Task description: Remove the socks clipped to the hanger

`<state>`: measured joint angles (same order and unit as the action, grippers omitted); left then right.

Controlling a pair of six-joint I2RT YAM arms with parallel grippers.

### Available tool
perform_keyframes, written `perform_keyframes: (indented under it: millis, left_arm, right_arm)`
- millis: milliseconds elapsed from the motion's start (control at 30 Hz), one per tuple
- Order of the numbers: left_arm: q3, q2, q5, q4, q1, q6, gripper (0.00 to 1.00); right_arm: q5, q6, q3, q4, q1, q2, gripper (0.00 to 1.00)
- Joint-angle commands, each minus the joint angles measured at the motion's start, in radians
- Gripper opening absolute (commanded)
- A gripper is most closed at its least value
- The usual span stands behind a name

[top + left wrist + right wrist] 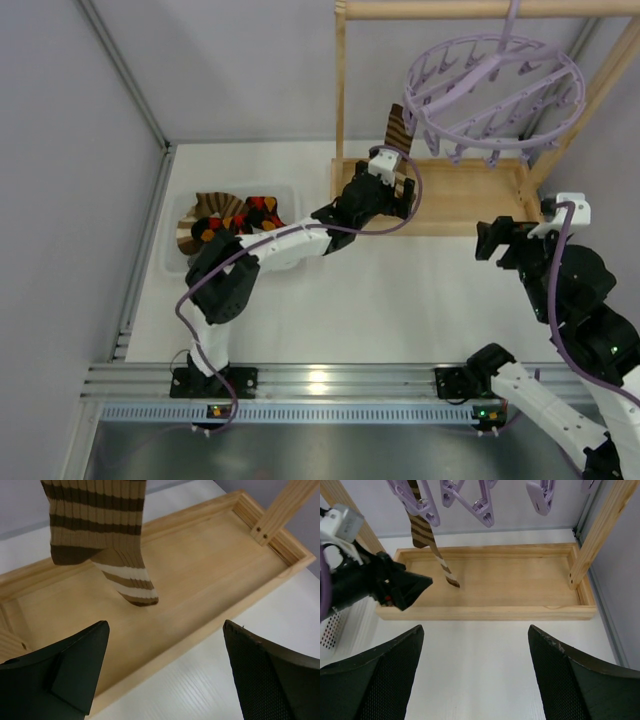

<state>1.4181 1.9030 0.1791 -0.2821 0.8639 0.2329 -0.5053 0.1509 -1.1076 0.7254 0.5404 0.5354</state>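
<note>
My left gripper is to grab the striped sock next by its free hanging end (403,168) (127,581). The clipped end then stays free to be unclipped.
The lavender hanger (495,90) hangs from the wooden rack's top bar. One brown-and-tan striped sock (397,128) is clipped at its left side and hangs over the rack's base. My left gripper (392,196) is open and empty, just below and in front of that sock (100,535); in its wrist view the jaws (165,630) stand wide apart over the base's front rim. My right gripper (497,240) is open and empty over the white table; in its wrist view (475,630) it faces the base. The sock (422,530) and empty clip pegs (480,502) show there too.
A clear bin (175,235) at the left holds striped socks (215,208) and diamond-patterned socks (262,212). The rack's wooden base tray (470,200) and upright posts (340,90) stand at the back. A grey wall runs close along the right (610,160).
</note>
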Motion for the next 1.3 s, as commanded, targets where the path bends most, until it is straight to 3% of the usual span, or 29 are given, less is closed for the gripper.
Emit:
perform_keyframes:
  millis: [0, 133, 533, 600, 700, 733, 800, 833, 1267]
  left_arm:
    - [0.099, 0.097, 0.101, -0.172, -0.012, -0.052, 0.99]
    - [0.205, 0.226, 0.183, -0.204, -0.022, -0.11, 0.99]
    - [0.542, 0.536, 0.2, -0.204, -0.065, -0.244, 0.98]
    - [0.567, 0.547, 0.21, -0.204, -0.072, -0.242, 0.9]
    - [0.561, 0.533, 0.229, -0.207, -0.075, -0.244, 0.45]
    - [0.55, 0.51, 0.233, -0.207, -0.074, -0.236, 0.19]
    - [0.495, 0.476, 0.253, -0.212, -0.069, -0.195, 0.04]
    - [0.472, 0.45, 0.263, -0.216, -0.066, -0.188, 0.0]
    - [0.039, 0.059, 0.525, -0.224, 0.085, -0.161, 0.0]
  right_arm:
    - [0.048, 0.001, -0.028, -0.001, -0.003, -0.025, 0.82]
    - [0.066, 0.007, 0.005, -0.023, -0.003, -0.066, 0.96]
    - [0.129, 0.012, 0.034, -0.052, -0.005, -0.06, 0.99]
    - [0.142, 0.012, 0.032, -0.052, -0.005, -0.06, 1.0]
    - [0.163, 0.013, 0.031, -0.055, -0.005, -0.058, 0.99]
    - [0.163, 0.013, 0.031, -0.061, -0.005, -0.061, 0.99]
    - [0.169, 0.013, 0.034, -0.064, -0.005, -0.058, 0.99]
    - [0.169, 0.015, 0.034, -0.067, -0.005, -0.058, 1.0]
    - [0.177, 0.036, 0.003, -0.029, -0.003, -0.103, 0.99]
